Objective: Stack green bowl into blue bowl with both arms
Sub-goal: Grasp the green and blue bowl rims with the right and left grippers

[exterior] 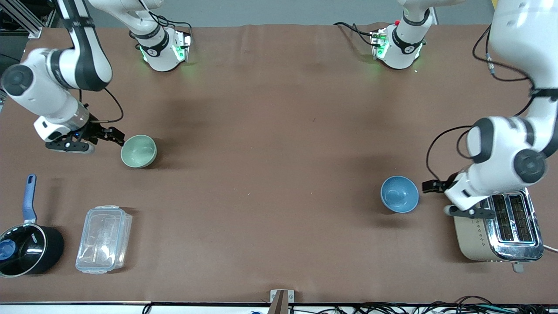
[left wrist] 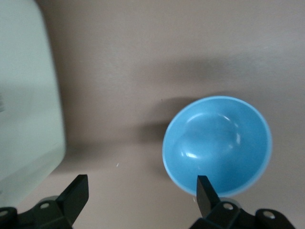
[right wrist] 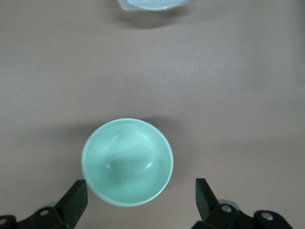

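My right gripper grabs the green bowl by its rim next, to stack the green bowl into the blue bowl.
The green bowl stands upright and empty on the brown table toward the right arm's end. My right gripper is open just beside it, on the side toward the right arm's end. In the right wrist view the green bowl lies just ahead of the open right gripper, not between the fingers. The blue bowl stands upright and empty toward the left arm's end. My left gripper is open beside it. In the left wrist view the blue bowl sits ahead of one finger of the open left gripper.
A steel toaster stands under the left arm's wrist, close to the blue bowl; it also shows in the left wrist view. A black saucepan with a blue handle and a clear plastic container stand nearer to the front camera than the green bowl.
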### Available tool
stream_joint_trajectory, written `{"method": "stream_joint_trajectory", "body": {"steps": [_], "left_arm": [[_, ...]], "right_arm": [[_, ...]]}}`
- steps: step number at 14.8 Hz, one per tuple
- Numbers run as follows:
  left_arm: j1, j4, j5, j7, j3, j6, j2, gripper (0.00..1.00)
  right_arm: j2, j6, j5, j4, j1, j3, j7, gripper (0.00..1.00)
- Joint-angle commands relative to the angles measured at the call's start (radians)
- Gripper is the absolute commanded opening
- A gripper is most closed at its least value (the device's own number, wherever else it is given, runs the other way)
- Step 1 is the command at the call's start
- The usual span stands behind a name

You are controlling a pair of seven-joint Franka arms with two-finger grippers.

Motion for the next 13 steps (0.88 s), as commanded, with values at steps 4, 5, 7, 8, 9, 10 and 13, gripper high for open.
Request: {"method": "stream_joint_trajectory", "body": {"steps": [4,5,7,8,9,10,13], "left_arm": [[-0.003,-0.009,-0.013,-0.008,-0.005,0.051,0.087,0.72],[-0.005,-0.009,-0.013,-0.01,-0.006,0.051,0.093,0.65],[-0.008,-0.007,-0.022,-0.01,-0.008,0.051,0.109,0.46],[-0.008,-0.006,-0.024,-0.01,-0.011,0.051,0.109,0.31],[-0.011,-0.001,-0.025,-0.01,-0.011,0.051,0.11,0.15],[-0.011,0.0,-0.025,-0.01,-0.011,0.051,0.113,0.05],[-0.014,0.011,-0.025,-0.013,-0.018,0.051,0.109,0.0]], "right_arm": [[0.154,0.159,-0.003,-0.068,-0.016,-0.041,-0.019,0.97],[0.17,0.16,0.005,-0.068,-0.014,-0.041,-0.019,0.94],[0.207,0.198,0.009,-0.068,-0.017,-0.039,-0.016,0.9],[0.229,0.229,0.011,-0.069,-0.017,-0.039,-0.014,0.85],[0.243,0.249,0.011,-0.07,-0.017,-0.038,-0.014,0.79],[0.243,0.248,0.011,-0.071,-0.016,-0.038,-0.011,0.66],[0.24,0.252,0.012,-0.092,-0.021,-0.038,-0.01,0.22]]}}
